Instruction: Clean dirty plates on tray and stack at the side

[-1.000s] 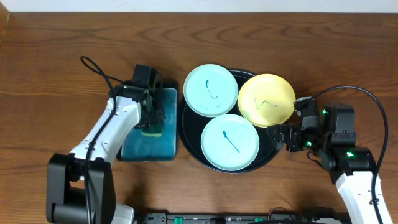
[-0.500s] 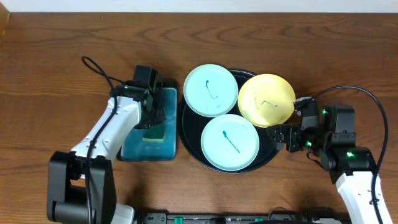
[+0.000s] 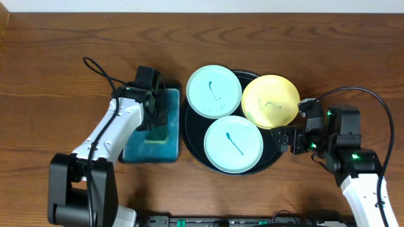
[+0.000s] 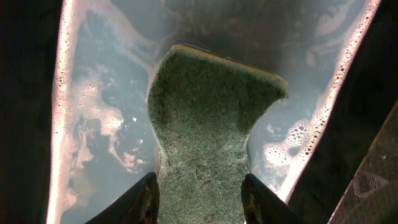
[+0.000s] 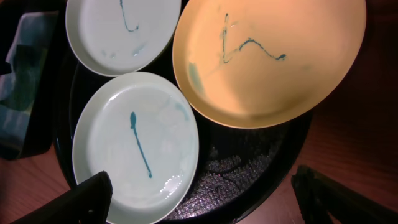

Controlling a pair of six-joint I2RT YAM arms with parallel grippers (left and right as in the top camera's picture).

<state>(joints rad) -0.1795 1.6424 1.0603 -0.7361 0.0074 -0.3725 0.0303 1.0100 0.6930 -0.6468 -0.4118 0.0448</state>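
Note:
The left gripper will grab the sponge's narrow middle [image 4: 203, 175], so the green sponge's loose wide end can clean the dirty plates.
The black tray [image 3: 270, 144] holds three plates: a mint plate [image 3: 214, 91] at the back left, a mint plate [image 3: 233, 144] at the front and a yellow plate [image 3: 270, 101] leaning on the back right rim. All three carry teal smears. In the right wrist view the front mint plate [image 5: 135, 144], the yellow plate [image 5: 267, 59] and the tray [image 5: 249, 174] lie below. My right gripper [image 5: 205, 193] hangs open over the tray's right rim, holding nothing. My left gripper [image 4: 200, 199] is down in the basin, its fingers [image 4: 146, 199] open around a green sponge [image 4: 211, 124].
The rectangular basin [image 3: 136, 151] of blue-green soapy water [image 4: 99, 124] stands just left of the tray. Both arms' cables loop over the wooden table [image 3: 50, 75] at the left and right.
The left jaws have loosened round the sponge, which has swelled back out in the water. The right arm and the plates have not moved.

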